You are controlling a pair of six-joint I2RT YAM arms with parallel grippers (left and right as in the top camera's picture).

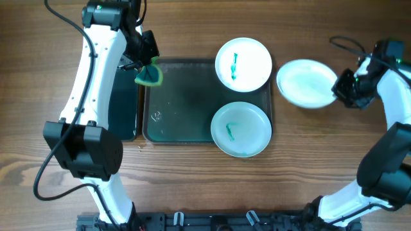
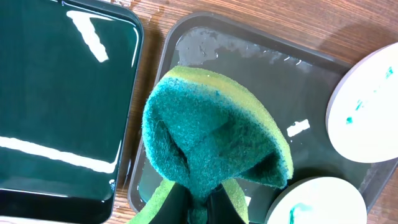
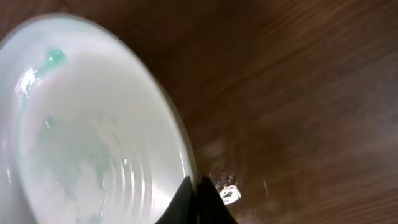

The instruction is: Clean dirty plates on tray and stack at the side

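Observation:
My right gripper is holding the white plate and needs to lower it about 7 cm first, before letting go. The plate looks oval from above, tilted against the wooden tabletop.
The dark green tray (image 1: 180, 102) lies in the middle. On its right side rest a white plate (image 1: 243, 64) and a pale blue plate (image 1: 241, 129), each with a teal squiggle; both also show in the left wrist view, the white plate (image 2: 367, 106) and the blue plate (image 2: 320, 202). A third white plate (image 1: 306, 83) is held tilted above the table right of the tray, faintly smeared (image 3: 93, 137). My left gripper (image 1: 149, 72) is shut on a green sponge (image 2: 214, 130) above the tray's far left corner. My right gripper (image 3: 196, 202) is shut on the third plate's right rim.
A black bin (image 1: 124, 96) with glossy liquid stands left of the tray and also shows in the left wrist view (image 2: 56, 106). Wet streaks mark the tray floor (image 2: 249, 53). Bare wooden table (image 1: 321, 160) surrounds everything.

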